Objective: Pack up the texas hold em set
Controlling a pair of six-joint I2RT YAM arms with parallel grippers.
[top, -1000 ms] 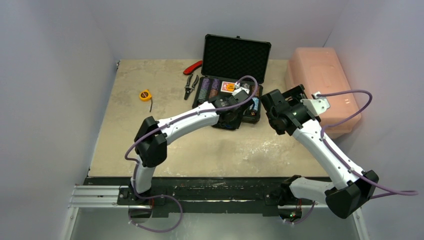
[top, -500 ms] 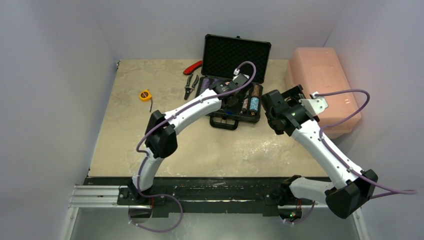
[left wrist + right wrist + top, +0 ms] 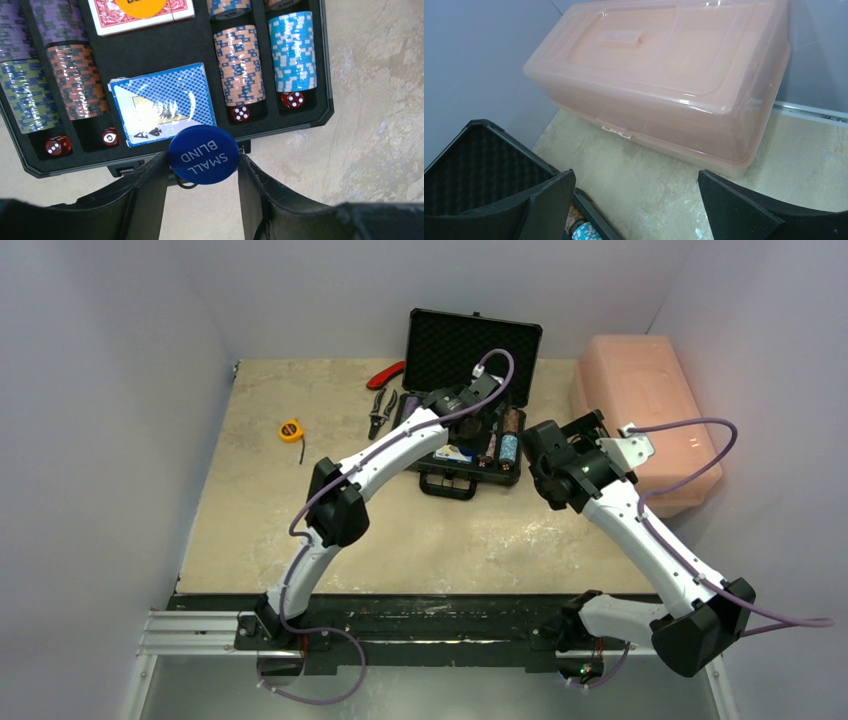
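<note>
The disc would drop at the case's near edge if the left gripper opened now, so the left gripper needs to lower it about 6 cm and move it about 4 cm outward to the middle of the blue card deck before letting go.
The black briefcase [image 3: 428,453] lies open on the table with its foam-lined lid [image 3: 472,347] upright. In the left wrist view its tray holds striped chip stacks [image 3: 239,66], a blue card deck [image 3: 162,103], a red card deck [image 3: 107,15] with an orange disc [image 3: 141,6] on it, and small red dice [image 3: 241,113]. My left gripper [image 3: 202,162] is shut on a blue disc [image 3: 203,154] marked SMALL BLIND, held above the case's near edge. My right gripper [image 3: 634,192] is open and empty, just right of the case.
A pink plastic box [image 3: 645,405] stands at the right, also in the right wrist view [image 3: 664,75]. A red tool [image 3: 383,375], black pliers [image 3: 381,412] and a yellow tape measure [image 3: 290,430] lie left of the case.
My left arm has reached farther over the case with the blue disc, uncovering the blue deck. The right arm has barely moved.
</note>
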